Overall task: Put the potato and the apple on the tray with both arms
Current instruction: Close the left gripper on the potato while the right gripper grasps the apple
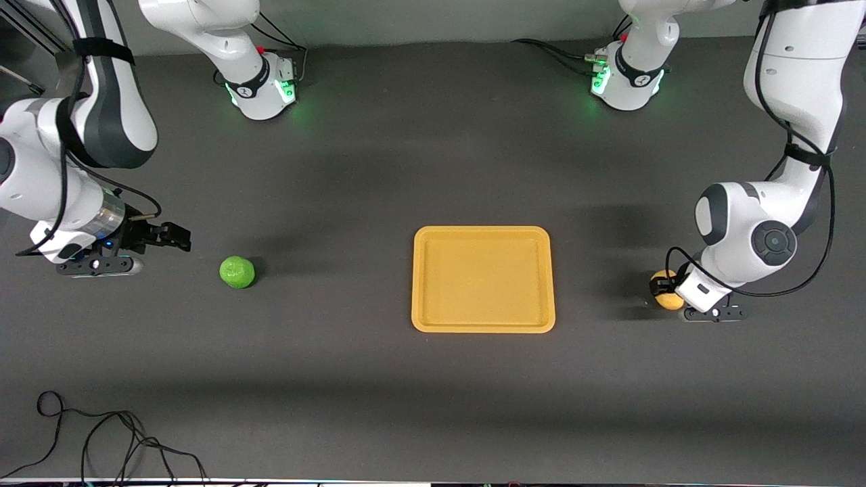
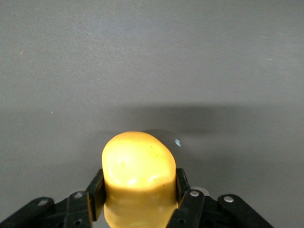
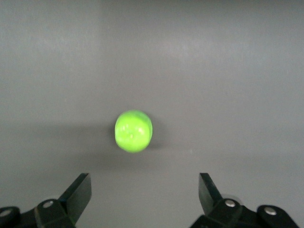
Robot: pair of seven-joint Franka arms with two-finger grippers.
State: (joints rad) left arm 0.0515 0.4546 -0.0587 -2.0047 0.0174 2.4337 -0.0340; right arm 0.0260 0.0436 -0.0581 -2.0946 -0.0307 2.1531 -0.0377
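Note:
The robot's right gripper will next grab the green apple (image 1: 237, 272) by its round sides to place it on the tray (image 1: 483, 279).
The yellow-orange potato (image 1: 668, 298) is at the left arm's end of the table, beside the tray. My left gripper (image 1: 659, 288) is shut on it, low at the table. In the left wrist view the potato (image 2: 137, 166) fills the space between the two fingers of the left gripper (image 2: 139, 186). The green apple (image 1: 237, 272) lies on the table toward the right arm's end. My right gripper (image 1: 177, 237) is open and empty, a short way from the apple. In the right wrist view the apple (image 3: 133, 130) lies ahead of the open right gripper (image 3: 145, 184). The orange-yellow tray (image 1: 483, 279) is bare, between the two fruits.
The arm bases (image 1: 267, 88) (image 1: 626, 81) glow green along the table edge farthest from the front camera. Loose black cables (image 1: 101, 439) lie at the table edge nearest the camera, toward the right arm's end.

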